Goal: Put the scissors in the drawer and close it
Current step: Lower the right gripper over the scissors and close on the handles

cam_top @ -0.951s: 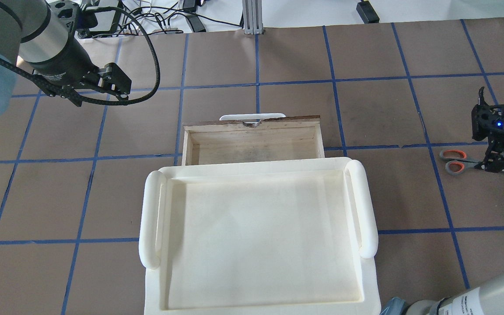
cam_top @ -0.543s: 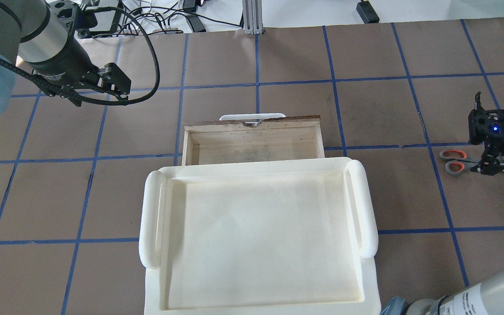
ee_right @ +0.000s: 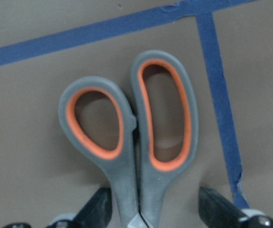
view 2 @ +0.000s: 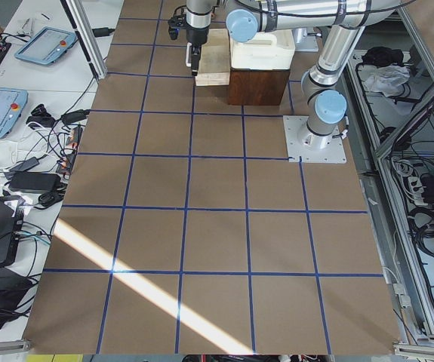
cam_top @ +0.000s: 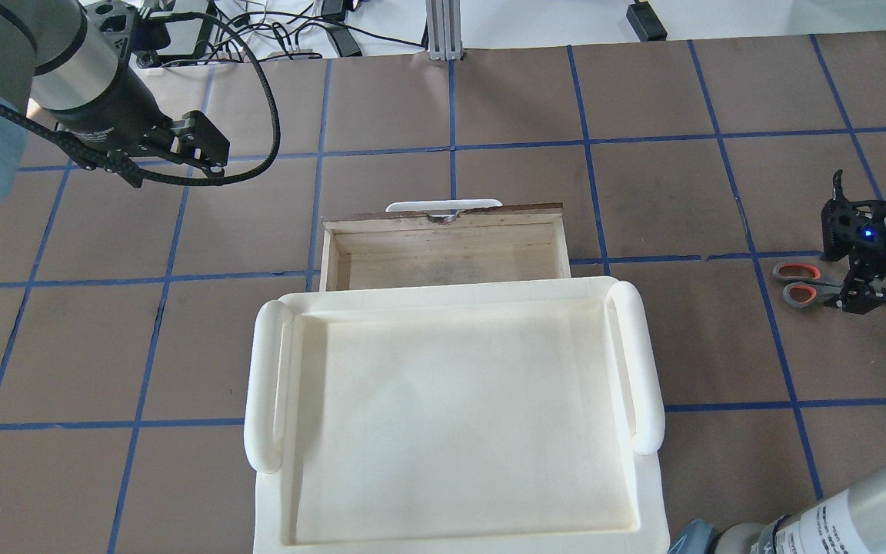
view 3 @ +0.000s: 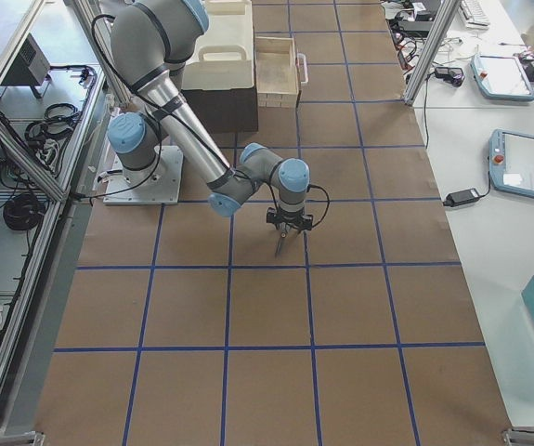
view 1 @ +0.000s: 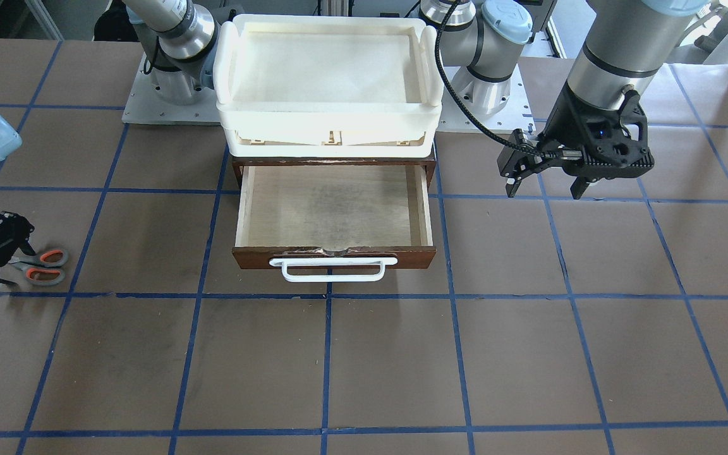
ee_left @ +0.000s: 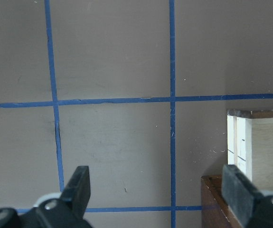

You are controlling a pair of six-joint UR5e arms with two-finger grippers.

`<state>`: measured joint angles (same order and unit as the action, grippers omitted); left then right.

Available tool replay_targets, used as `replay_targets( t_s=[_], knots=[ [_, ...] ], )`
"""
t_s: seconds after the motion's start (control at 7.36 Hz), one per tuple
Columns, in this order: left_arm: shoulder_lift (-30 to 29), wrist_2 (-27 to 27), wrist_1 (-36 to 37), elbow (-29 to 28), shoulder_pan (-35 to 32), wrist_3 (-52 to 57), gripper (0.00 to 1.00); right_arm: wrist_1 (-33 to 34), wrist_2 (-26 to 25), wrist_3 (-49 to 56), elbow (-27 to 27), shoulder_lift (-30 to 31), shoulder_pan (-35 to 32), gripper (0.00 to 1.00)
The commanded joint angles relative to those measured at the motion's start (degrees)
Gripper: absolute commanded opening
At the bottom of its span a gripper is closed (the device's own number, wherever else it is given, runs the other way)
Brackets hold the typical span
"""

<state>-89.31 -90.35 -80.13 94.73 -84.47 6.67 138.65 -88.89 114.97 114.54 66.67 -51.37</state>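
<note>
The scissors need to go in the drawer (view 1: 333, 208), so my right gripper should next grab them by their grey stems just below their loops.
The scissors (cam_top: 801, 283) lie flat on the table at the far right, with grey loops lined in orange. They also show in the front view (view 1: 45, 265) and close up in the right wrist view (ee_right: 141, 128). My right gripper (cam_top: 858, 298) is open and low over them, one finger on each side of the shanks just behind the loops, with a gap to the right finger (ee_right: 219, 206). The drawer (cam_top: 443, 246) is pulled open and empty, its white handle (view 1: 332, 270) facing away from me. My left gripper (view 1: 544, 183) is open and empty, hovering left of the drawer.
A cream-white plastic tray (cam_top: 647, 362) sits on top of the dark cabinet behind the drawer. Blue tape lines grid the brown table. The drawer's corner (ee_left: 250, 142) shows at the right edge of the left wrist view.
My right gripper has shifted slightly left and down around the scissors. The scissors, the drawer and the left arm have not moved.
</note>
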Motion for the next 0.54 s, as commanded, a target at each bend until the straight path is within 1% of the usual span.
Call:
replay_targets(
  t_s=[0.0, 0.14, 0.41],
  knots=[
    [0.0, 0.0, 0.0, -0.1, 0.0, 0.0, 1.00, 0.0, -0.2, -0.5, -0.1, 0.0, 0.0, 0.25],
    [0.0, 0.0, 0.1, 0.0, 0.0, 0.0, 1.00, -0.3, -0.2, -0.8, 0.0, 0.2, 0.0, 0.15],
    [-0.1, 0.0, 0.0, 0.0, 0.0, 0.0, 1.00, -0.7, -0.1, -0.8, -0.3, 1.3, 0.0, 0.02]
  ],
)
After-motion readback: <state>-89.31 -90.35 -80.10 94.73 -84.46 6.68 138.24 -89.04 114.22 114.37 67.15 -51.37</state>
